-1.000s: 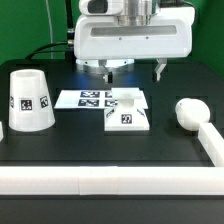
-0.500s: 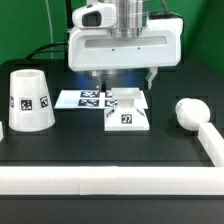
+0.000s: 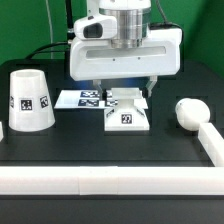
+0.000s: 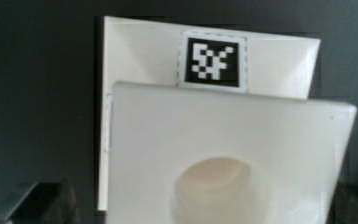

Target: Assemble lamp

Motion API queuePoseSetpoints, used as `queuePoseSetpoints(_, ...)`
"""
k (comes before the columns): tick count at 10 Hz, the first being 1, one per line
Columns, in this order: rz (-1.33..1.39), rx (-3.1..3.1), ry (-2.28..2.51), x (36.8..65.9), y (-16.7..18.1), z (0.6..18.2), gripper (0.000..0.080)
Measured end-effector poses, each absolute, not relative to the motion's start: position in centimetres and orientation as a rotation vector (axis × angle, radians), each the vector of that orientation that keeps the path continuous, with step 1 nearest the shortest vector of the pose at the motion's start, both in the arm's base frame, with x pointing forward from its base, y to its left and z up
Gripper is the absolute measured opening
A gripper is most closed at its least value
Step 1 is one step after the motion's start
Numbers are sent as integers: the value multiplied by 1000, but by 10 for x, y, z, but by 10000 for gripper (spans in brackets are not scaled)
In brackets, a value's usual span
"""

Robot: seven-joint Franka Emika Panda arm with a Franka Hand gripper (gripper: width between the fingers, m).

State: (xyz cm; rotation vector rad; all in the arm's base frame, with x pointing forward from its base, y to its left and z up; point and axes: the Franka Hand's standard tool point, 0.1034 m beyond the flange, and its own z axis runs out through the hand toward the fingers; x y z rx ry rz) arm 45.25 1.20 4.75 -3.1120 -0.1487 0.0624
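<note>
My gripper's fingers reach down beside the white base's upper part, so it is now time to close, which would catch the base.
The white square lamp base [image 3: 128,115] lies mid-table with a tag on its front face. In the wrist view the base [image 4: 229,130] fills the frame and shows its round socket [image 4: 220,185]. My gripper [image 3: 124,88] hangs just above the base's rear part, open and empty, with one finger on each side; in the wrist view the gripper [image 4: 202,208] straddles the base. The tapered white shade [image 3: 30,100] stands at the exterior view's left. The round-topped bulb post [image 3: 188,112] lies at the right.
The marker board [image 3: 85,98] lies flat behind the base, and the base's tag shows in the wrist view [image 4: 211,60]. A white rail [image 3: 100,181] runs along the table's front and up the right side [image 3: 212,140].
The arm has moved slightly toward the exterior view's left and come down, so the open fingers now sit lower over the base.
</note>
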Motion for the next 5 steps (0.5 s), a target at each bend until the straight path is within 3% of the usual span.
queuePoseSetpoints(3,63,-3112,-151,452,12,47,674)
queuePoseSetpoints(4,63,-3112,-151,453,12,47,532)
queuePoseSetpoints(5,63,-3112,-151,453,12,47,533)
